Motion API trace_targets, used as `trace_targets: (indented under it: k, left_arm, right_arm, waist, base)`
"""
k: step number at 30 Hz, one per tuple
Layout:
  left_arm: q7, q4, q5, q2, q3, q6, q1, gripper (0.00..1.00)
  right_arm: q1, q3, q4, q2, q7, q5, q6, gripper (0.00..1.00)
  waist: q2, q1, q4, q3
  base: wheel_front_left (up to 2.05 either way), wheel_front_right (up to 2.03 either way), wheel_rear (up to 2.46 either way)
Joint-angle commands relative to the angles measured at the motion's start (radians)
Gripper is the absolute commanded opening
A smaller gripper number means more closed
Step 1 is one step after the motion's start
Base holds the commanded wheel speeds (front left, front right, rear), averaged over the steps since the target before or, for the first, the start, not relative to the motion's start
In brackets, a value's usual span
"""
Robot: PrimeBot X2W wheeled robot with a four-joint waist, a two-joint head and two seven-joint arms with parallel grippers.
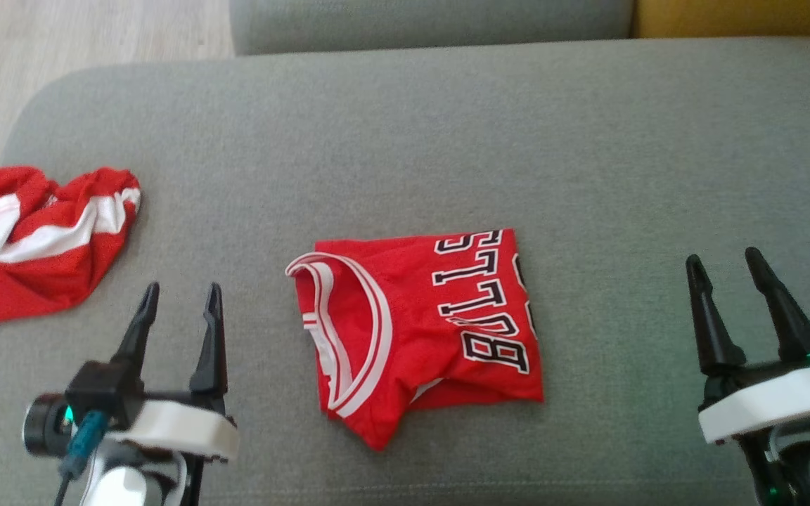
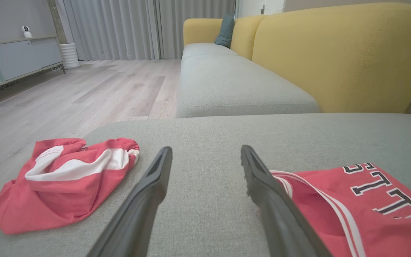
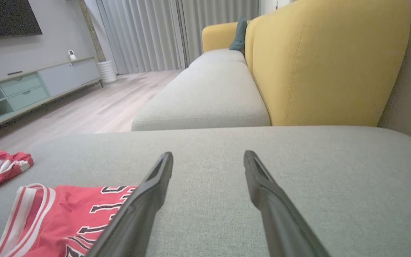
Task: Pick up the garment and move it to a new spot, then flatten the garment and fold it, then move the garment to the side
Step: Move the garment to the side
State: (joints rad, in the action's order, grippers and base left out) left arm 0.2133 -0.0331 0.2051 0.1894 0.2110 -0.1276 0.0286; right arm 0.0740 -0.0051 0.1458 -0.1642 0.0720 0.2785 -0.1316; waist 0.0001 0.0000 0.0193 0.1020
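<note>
My right gripper is to grab the red jersey next by its folded edge along the BULLS lettering. The jersey needs to move aside.
A red jersey garment with black-and-white letters and white trim lies folded into a rough square on the grey cushion, in the middle of the head view. It also lies at the lower right of the left wrist view, garment, and lower left of the right wrist view, garment. My left gripper hovers open just left of it, nothing between its fingers. My right gripper is open well to the right of it, over bare cushion. Neither gripper touches the fabric.
A second red garment with a white band lies crumpled at the cushion's left edge, also in the left wrist view. Beyond are a grey sofa seat, a yellow backrest and wood floor to the left.
</note>
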Motion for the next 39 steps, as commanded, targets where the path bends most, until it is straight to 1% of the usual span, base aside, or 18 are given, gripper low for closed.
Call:
trace_targets:
  k: [1,5,9,13,17,20,21,22,23,25,28,33,37,39]
  left_arm:
    - [0.011,0.042,0.004,0.022,-0.039,-0.007,-0.067,1.00]
    - [0.022,0.052,0.002,0.017,-0.035,-0.002,-0.108,1.00]
    - [0.033,0.047,0.000,0.004,-0.021,0.007,-0.143,1.00]
    - [0.041,0.035,0.000,-0.014,-0.012,0.013,-0.172,1.00]
    - [0.046,0.026,-0.004,-0.025,-0.008,0.021,-0.195,1.00]
    - [0.048,0.023,-0.007,-0.029,-0.014,0.023,-0.205,1.00]
    - [0.048,0.025,-0.009,-0.031,-0.017,0.024,-0.208,1.00]
    - [0.048,0.029,-0.011,-0.033,-0.020,0.024,-0.209,1.00]
    - [0.048,0.032,-0.012,-0.034,-0.023,0.024,-0.210,1.00]
    - [0.048,0.037,-0.017,-0.037,-0.029,0.025,-0.210,1.00]
    - [0.048,0.045,-0.023,-0.040,-0.038,0.027,-0.207,1.00]
    - [0.048,0.058,-0.034,-0.041,-0.053,0.032,-0.204,1.00]
    - [0.048,0.068,-0.044,-0.039,-0.061,0.038,-0.202,1.00]
    - [0.048,0.074,-0.049,-0.038,-0.061,0.041,-0.202,1.00]
  right_arm:
    - [-0.036,0.024,0.026,-0.021,0.007,-0.007,0.001,1.00]
    - [-0.072,0.068,-0.025,-0.033,0.029,-0.001,0.001,1.00]
    - [-0.124,0.149,-0.120,-0.041,0.048,0.022,0.001,1.00]
    - [-0.179,0.217,-0.237,-0.029,0.069,0.060,0.001,1.00]
    - [-0.218,0.269,-0.347,-0.020,0.119,0.080,0.001,1.00]
    - [-0.235,0.308,-0.396,-0.015,0.165,0.109,0.001,1.00]
    - [-0.239,0.317,-0.409,-0.016,0.182,0.120,0.001,0.93]
    - [-0.243,0.322,-0.418,-0.017,0.196,0.129,0.001,0.43]
    - [-0.248,0.325,-0.425,-0.020,0.206,0.134,0.001,0.00]
    - [-0.255,0.329,-0.431,-0.028,0.229,0.147,0.001,0.00]
    - [-0.267,0.332,-0.404,-0.056,0.225,0.143,0.001,0.00]
    - [-0.280,0.319,-0.309,-0.138,0.202,0.087,0.001,0.00]
    - [-0.292,0.294,-0.217,-0.206,0.192,0.038,0.001,0.00]
    - [-0.296,0.274,-0.181,-0.224,0.191,0.029,0.001,0.00]
  waist:
    - [-0.0001,0.0000,0.013,0.021]
    - [-0.0001,0.0000,0.045,0.066]
    - [-0.0001,0.0000,0.079,0.109]
    - [-0.0001,0.0000,0.107,0.144]
    - [-0.0001,0.0000,0.129,0.169]
    - [-0.0001,0.0000,0.135,0.176]
    - [-0.0001,0.0000,0.136,0.178]
    - [-0.0001,0.0000,0.135,0.179]
    - [-0.0001,0.0000,0.134,0.180]
    - [-0.0001,0.0000,0.130,0.181]
    - [-0.0001,0.0000,0.116,0.181]
    - [-0.0001,0.0000,0.074,0.184]
    - [-0.0001,0.0000,0.021,0.181]
    - [-0.0001,0.0000,-0.007,0.179]
  base:
    - [0.00,0.00,0.00]
    - [0.00,0.00,0.00]
    - [0.00,0.00,0.00]
    - [0.00,0.00,0.00]
    - [0.00,0.00,0.00]
    - [0.00,0.00,0.00]
    - [0.00,0.00,0.00]
    - [0.00,0.00,0.00]
    - [0.00,0.00,0.00]
    - [0.00,0.00,0.00]
    - [0.00,0.00,0.00]
    - [0.00,0.00,0.00]
    - [0.00,0.00,0.00]
    - [0.00,0.00,0.00]
